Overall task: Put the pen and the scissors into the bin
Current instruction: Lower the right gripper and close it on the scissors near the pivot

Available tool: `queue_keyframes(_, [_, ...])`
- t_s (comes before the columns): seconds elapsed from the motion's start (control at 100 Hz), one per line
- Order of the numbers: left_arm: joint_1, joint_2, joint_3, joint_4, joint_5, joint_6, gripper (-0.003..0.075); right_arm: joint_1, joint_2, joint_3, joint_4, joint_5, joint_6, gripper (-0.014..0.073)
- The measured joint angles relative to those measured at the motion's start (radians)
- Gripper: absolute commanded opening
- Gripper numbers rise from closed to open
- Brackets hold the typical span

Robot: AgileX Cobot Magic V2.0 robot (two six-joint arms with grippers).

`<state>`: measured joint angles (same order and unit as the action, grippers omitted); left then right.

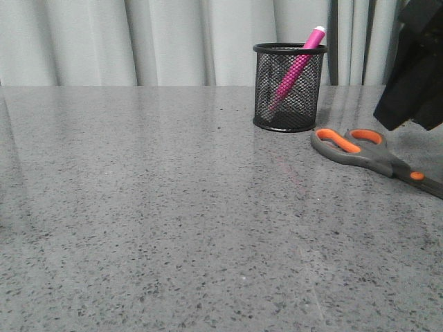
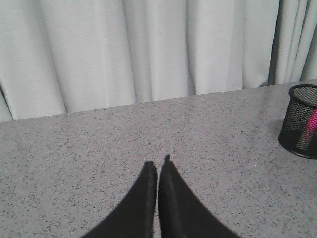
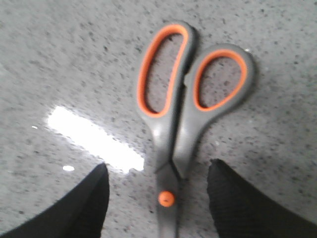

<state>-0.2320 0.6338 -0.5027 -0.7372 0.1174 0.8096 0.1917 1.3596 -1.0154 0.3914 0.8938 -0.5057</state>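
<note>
I need to lower my right gripper before I close it on the scissors point(image 1: 370, 152). The front view shows bare table between my fingers and the scissors.
The pink pen point(image 1: 297, 66) leans inside the black mesh bin point(image 1: 288, 88), its whitish cap sticking out above the rim. The bin also shows in the left wrist view point(image 2: 300, 128) with the pen point(image 2: 311, 127) inside. The scissors point(image 1: 370, 152) lie flat on the table to the right of the bin, handles toward it. In the right wrist view the scissors point(image 3: 187, 104) lie between the fingers of my open right gripper point(image 3: 157, 171), the orange pivot midway between the tips. The right arm point(image 1: 415, 66) hangs above the scissors. My left gripper point(image 2: 159, 162) is shut and empty over bare table.
The grey speckled table point(image 1: 152, 207) runs to a back edge in front of pale curtains point(image 1: 138, 41). A bright reflection point(image 3: 94, 139) lies on the table beside the scissors.
</note>
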Motion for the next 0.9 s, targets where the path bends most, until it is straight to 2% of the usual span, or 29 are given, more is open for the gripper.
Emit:
queue_keyframes(0.13, [0.000,0.000,0.002,0.000,0.000,0.000,-0.0019,0.106,0.014,-0.030,-0.228,0.010,0.159,0.0390])
queue_keyframes(0.24, [0.000,0.000,0.002,-0.001,0.000,0.000,-0.0019,0.174,0.029,-0.034,-0.312,0.012,0.231,0.0390])
queue_keyframes(0.9, [0.000,0.000,0.002,-0.001,0.002,0.000,-0.0019,0.192,0.143,-0.034,-0.343,-0.057,0.300,0.0390])
